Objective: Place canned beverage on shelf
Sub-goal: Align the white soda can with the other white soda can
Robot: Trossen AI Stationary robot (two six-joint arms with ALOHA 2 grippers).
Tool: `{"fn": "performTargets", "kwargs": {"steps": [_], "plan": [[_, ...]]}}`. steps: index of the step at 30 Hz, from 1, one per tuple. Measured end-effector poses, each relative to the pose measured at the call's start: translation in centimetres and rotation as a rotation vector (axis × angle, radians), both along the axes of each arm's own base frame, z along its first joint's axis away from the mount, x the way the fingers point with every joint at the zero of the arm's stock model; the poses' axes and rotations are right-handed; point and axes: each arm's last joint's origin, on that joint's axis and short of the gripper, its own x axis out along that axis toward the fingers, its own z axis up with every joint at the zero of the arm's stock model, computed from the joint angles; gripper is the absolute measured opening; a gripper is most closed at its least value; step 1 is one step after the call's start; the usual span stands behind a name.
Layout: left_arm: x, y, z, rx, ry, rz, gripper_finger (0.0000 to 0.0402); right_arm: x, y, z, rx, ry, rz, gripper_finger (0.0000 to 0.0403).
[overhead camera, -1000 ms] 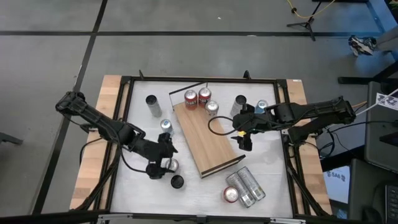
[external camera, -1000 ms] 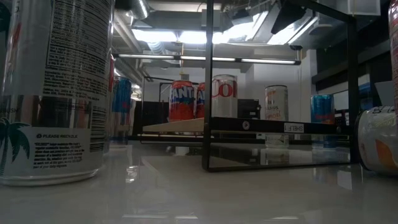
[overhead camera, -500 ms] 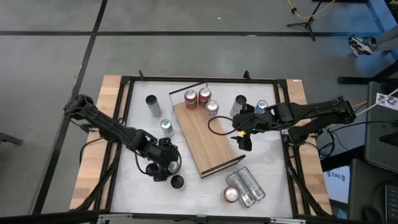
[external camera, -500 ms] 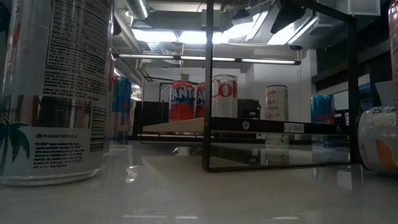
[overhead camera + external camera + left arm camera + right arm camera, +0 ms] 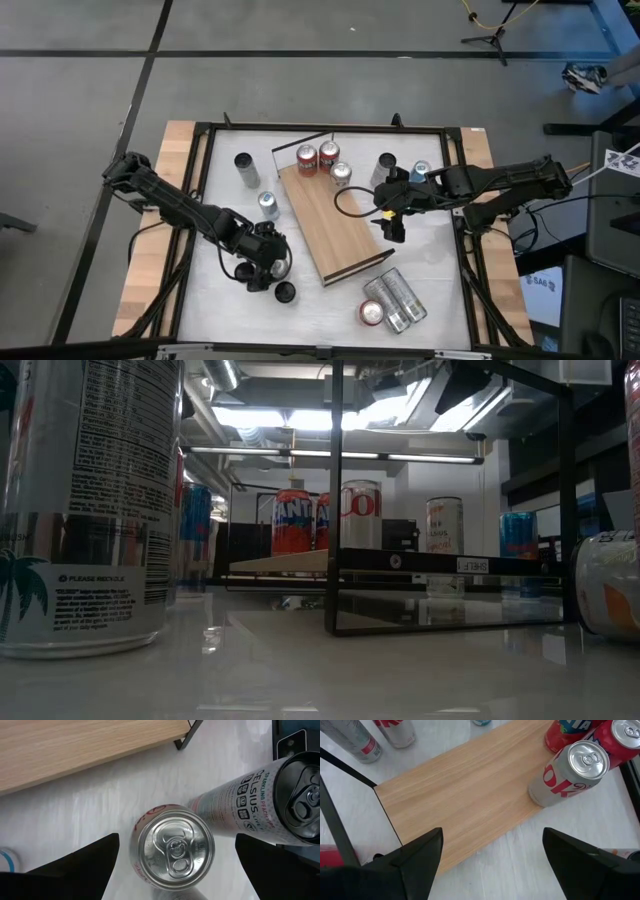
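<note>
Both fingers end above the silver lid [image 5: 279,268]. My left gripper isn't ready to close on the silver-topped can yet and needs to first go lower.
The shelf [image 5: 330,225] is a light wooden board lying slantwise in the middle of the white table; it also shows in the right wrist view [image 5: 470,795]. Three cans [image 5: 329,160] stand at its far end. A silver-topped can [image 5: 172,851] stands upright on the table left of the shelf's near end. My left gripper [image 5: 266,266] is open right above it, one finger on either side of its top and apart from it. My right gripper [image 5: 390,216] is open and empty over the shelf's right edge.
A tall black-topped can [image 5: 285,292] stands close beside the silver-topped one. More cans stand at the left [image 5: 246,168] [image 5: 267,203] and far right [image 5: 385,168]. Several cans lie at the near right [image 5: 392,300]. A black frame [image 5: 200,140] rims the table.
My left gripper has gone a short way toward the table's right edge and now stands over the silver-topped can, which showed beside it a second ago. The can has stayed in place.
</note>
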Motion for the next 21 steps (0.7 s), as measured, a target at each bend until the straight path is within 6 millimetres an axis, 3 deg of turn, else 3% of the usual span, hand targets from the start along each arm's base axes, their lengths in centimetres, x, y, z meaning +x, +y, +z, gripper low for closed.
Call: {"fn": "performTargets", "kwargs": {"steps": [21], "plan": [[-0.08, -0.22, 0.0, -0.035, 0.009, 0.061, 0.0393, 0.0, 0.0, 0.0, 0.0, 0.0, 0.0, 0.0337]]}}
